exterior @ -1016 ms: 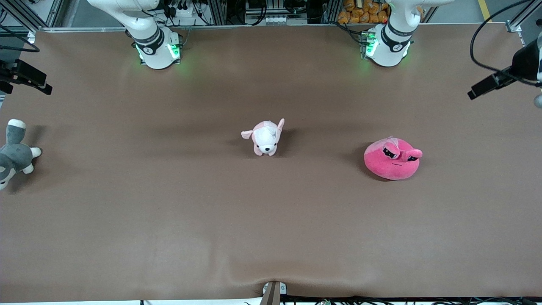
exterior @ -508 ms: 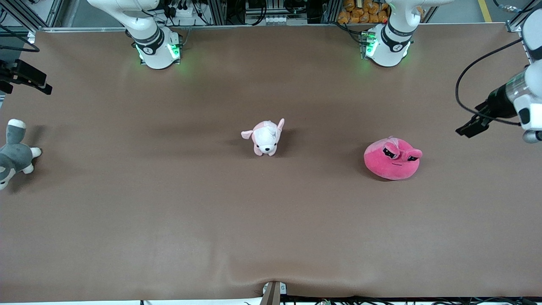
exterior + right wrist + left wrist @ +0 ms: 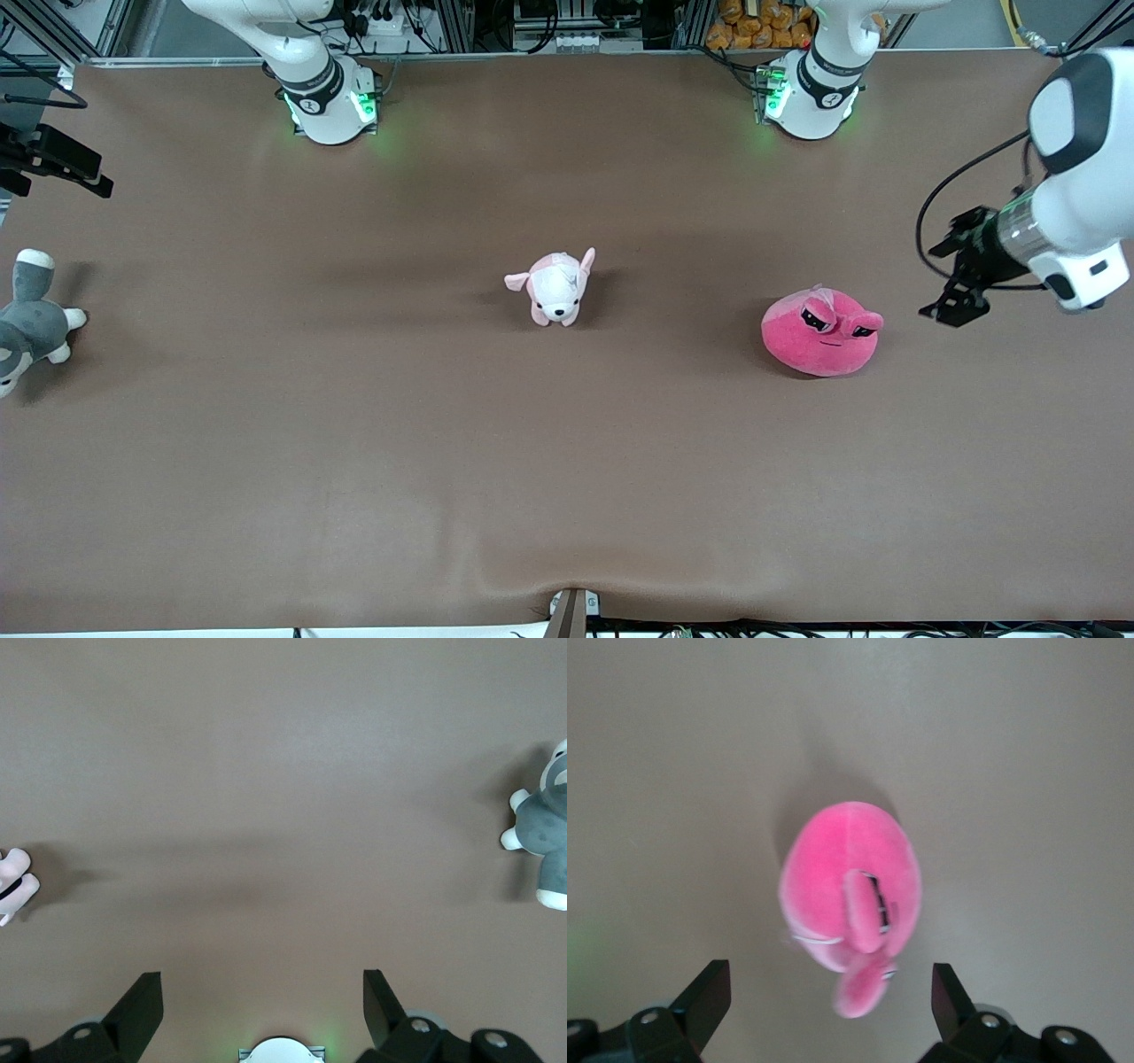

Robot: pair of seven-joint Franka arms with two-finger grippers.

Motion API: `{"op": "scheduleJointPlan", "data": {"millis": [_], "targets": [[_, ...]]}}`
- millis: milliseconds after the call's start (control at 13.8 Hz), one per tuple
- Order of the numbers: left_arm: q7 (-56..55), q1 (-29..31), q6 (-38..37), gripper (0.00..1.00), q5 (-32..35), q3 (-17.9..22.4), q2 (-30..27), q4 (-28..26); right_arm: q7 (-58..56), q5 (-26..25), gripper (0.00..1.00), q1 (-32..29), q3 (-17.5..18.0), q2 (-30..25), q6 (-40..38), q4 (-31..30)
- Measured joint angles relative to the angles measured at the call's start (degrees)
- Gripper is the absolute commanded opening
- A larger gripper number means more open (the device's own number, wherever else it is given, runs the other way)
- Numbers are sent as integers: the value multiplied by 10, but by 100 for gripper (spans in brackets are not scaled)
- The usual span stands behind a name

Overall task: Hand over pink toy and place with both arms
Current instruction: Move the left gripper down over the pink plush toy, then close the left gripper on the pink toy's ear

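Note:
My left gripper is to grab the pink toy by its eye stalk (image 3: 866,322) next, so the pink toy's round body (image 3: 804,346) stays free for my right gripper.
The pink toy (image 3: 821,335), a round hot-pink plush with two eye stalks, sits on the brown table toward the left arm's end. My left gripper (image 3: 950,308) hangs open and empty in the air beside it, over the table toward that end's edge. In the left wrist view the toy (image 3: 849,881) lies just ahead of the open left gripper (image 3: 831,973), with nothing between its fingers. My right gripper (image 3: 66,173) waits open and empty over the right arm's end of the table; in the right wrist view the right gripper (image 3: 263,979) shows bare table between its fingers.
A small white and pale-pink dog plush (image 3: 555,288) stands mid-table; its edge also shows in the right wrist view (image 3: 13,881). A grey and white plush (image 3: 31,323) lies at the right arm's end and shows in the right wrist view (image 3: 542,837). The arm bases (image 3: 326,102) stand along the table's back edge.
My left arm has swung in from the table's edge and lower, bringing its gripper close beside the pink toy. The right arm and the toys have stayed put.

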Motion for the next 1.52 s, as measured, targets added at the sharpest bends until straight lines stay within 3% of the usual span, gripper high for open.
{"op": "scheduleJointPlan", "data": {"millis": [363, 798, 1016, 1452, 1524], "targets": [[-181, -2, 45, 100, -11, -23, 57, -1, 0, 0, 100, 0, 0, 1, 0, 0], [-194, 0, 51, 100, -11, -23, 64, -36, 0, 0, 100, 0, -1, 3, 2, 0], [-194, 2, 100, 100, -11, -23, 61, -70, 0, 0, 100, -1, -2, 4, 2, 0], [-193, 2, 122, 61, -11, -23, 62, -94, 0, 0, 100, 0, -1, 4, -22, -2], [-193, 3, 124, 50, -13, -23, 62, -95, 0, 0, 100, 0, -1, 4, -26, -2]]}}
